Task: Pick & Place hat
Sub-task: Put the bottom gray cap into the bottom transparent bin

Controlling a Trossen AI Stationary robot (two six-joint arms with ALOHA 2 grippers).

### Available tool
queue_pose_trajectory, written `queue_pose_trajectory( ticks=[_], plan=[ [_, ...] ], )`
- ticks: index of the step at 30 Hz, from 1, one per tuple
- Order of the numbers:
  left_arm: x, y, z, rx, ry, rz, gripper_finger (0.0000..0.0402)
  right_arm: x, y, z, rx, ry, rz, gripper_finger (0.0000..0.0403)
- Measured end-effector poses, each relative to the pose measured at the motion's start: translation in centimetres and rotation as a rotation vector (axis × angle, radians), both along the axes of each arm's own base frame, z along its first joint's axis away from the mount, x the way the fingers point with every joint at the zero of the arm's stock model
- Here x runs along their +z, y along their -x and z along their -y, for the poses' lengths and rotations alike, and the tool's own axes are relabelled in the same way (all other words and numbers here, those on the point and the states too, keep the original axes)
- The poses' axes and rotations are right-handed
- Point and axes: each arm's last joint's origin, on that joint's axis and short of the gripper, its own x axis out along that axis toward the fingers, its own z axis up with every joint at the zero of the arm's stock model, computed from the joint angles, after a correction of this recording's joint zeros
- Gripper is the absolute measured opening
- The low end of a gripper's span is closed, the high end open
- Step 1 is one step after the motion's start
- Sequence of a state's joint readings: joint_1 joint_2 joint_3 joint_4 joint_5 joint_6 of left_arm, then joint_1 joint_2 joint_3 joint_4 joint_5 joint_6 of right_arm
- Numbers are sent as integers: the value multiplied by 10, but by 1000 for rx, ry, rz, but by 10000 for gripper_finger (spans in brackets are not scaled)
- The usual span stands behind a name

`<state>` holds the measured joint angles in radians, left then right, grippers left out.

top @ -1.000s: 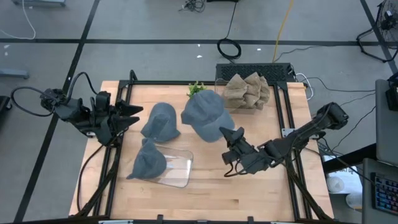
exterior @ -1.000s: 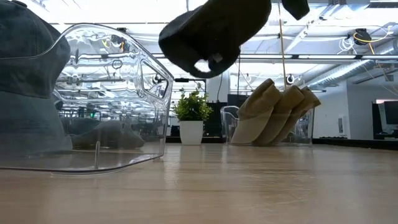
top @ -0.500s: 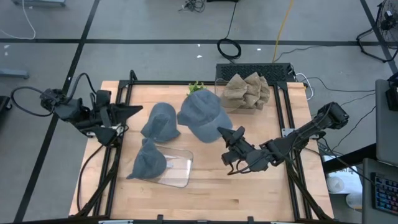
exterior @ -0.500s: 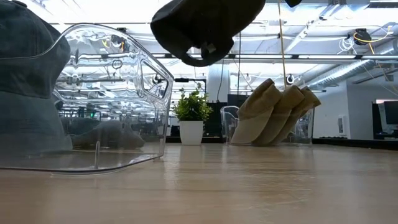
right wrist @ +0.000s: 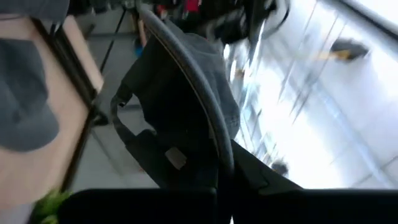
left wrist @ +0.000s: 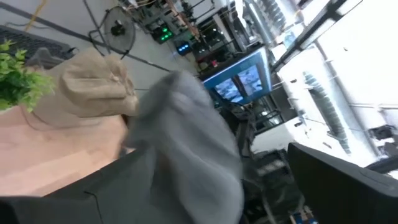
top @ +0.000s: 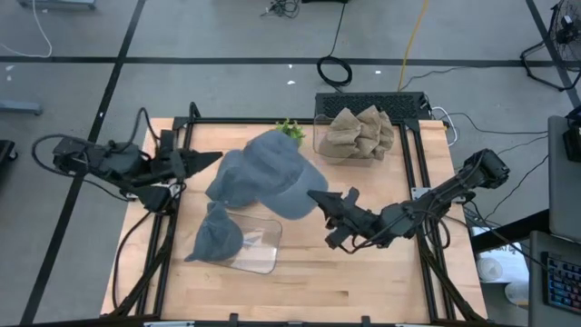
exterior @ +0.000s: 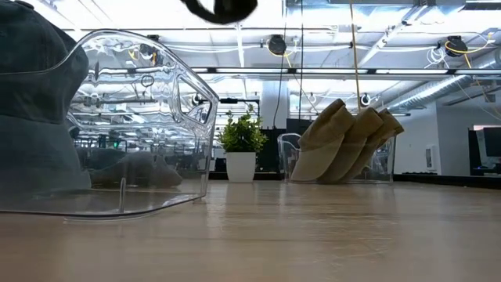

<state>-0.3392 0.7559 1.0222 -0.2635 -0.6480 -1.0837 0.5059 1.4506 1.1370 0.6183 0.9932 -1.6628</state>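
My left gripper takes over the grey cap that my right gripper holds by its brim next, to get it into the clear bin (top: 260, 252).
My right gripper (top: 324, 209) is shut on a grey-blue cap (top: 281, 177) and holds it in the air over the middle of the table. In the low view only the cap's lowest part (exterior: 223, 8) shows, at the top edge. A second grey cap (top: 231, 179) lies on the table, partly under the held one. A third (top: 218, 234) rests on a clear tray (top: 260, 252). My left gripper (top: 201, 165) is open at the table's left edge and points toward the held cap (left wrist: 186, 137). My right gripper pinches the cap's brim (right wrist: 214, 146) between its two fingers, across from the rear strap and buckle (right wrist: 174, 158). It comes roughly level from the table's right-near side. The cap is lifted clear, with its crown toward the table's left and far side.
Tan caps (top: 361, 134) stand stacked in a clear bin at the far edge, with a small potted plant (top: 290, 130) beside them. The tray with its cap (exterior: 31, 102) fills the near left. Bare wood (top: 363, 282) lies near and right.
My right gripper has moved up and toward the table's left, carrying the cap. The cap has risen almost out of the low view and now hangs partly over the grey cap on the table. My left gripper has swung a little toward the held cap.
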Motion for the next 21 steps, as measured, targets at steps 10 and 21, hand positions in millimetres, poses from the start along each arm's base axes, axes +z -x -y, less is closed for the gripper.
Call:
queue_pose_trajectory(
  ticks=[10, 21],
  plan=[
    [-6, -25, -13, -58, 33, -26, 374, 2, 0, -1, 45, 53, -1, 0],
    [-14, -63, -27, -139, 47, -26, 374, 2, 1, -5, 60, 54, -2, 0]
  ],
)
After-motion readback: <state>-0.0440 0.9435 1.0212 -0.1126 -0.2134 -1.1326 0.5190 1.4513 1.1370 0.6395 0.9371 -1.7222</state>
